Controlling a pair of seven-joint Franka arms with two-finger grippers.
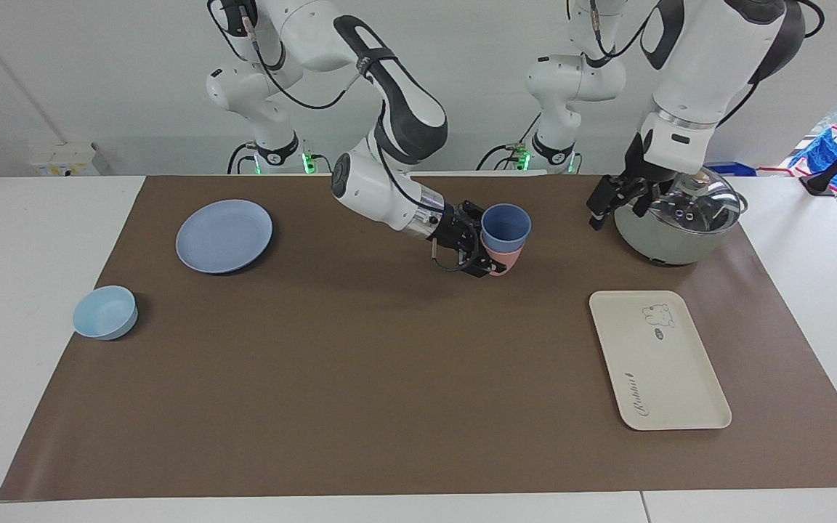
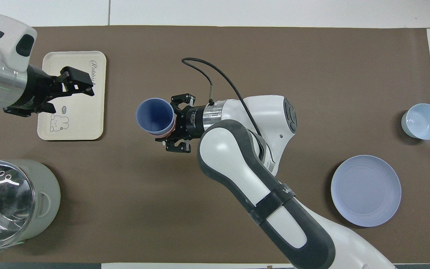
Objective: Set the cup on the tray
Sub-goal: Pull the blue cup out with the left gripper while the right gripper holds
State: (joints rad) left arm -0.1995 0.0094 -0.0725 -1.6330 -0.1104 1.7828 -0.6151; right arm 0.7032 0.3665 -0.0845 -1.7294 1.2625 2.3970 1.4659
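Note:
The cup sits nested inside the pink tumbler (image 2: 168,133) with its upper end sticking out, so my left gripper will next grab the cup by its exposed rim (image 2: 138,112).
The periwinkle cup (image 1: 506,221) (image 2: 154,115) sits nested inside a pink tumbler (image 1: 503,259), upright and lifted above the brown mat near the table's middle. My right gripper (image 1: 495,256) (image 2: 165,125) reaches in sideways and is shut on this stack, its fingers around the pink tumbler. The cream tray (image 1: 658,363) (image 2: 73,123) lies flat toward the left arm's end with nothing on it. My left gripper (image 1: 602,200) (image 2: 77,80) hangs open in the air beside the pot. From above it covers part of the tray. It holds nothing.
A grey pot with a glass lid (image 1: 676,225) (image 2: 9,201) stands nearer to the robots than the tray. A round blue plate (image 1: 224,236) (image 2: 365,190) and a light-blue bowl (image 1: 104,312) (image 2: 422,121) sit toward the right arm's end.

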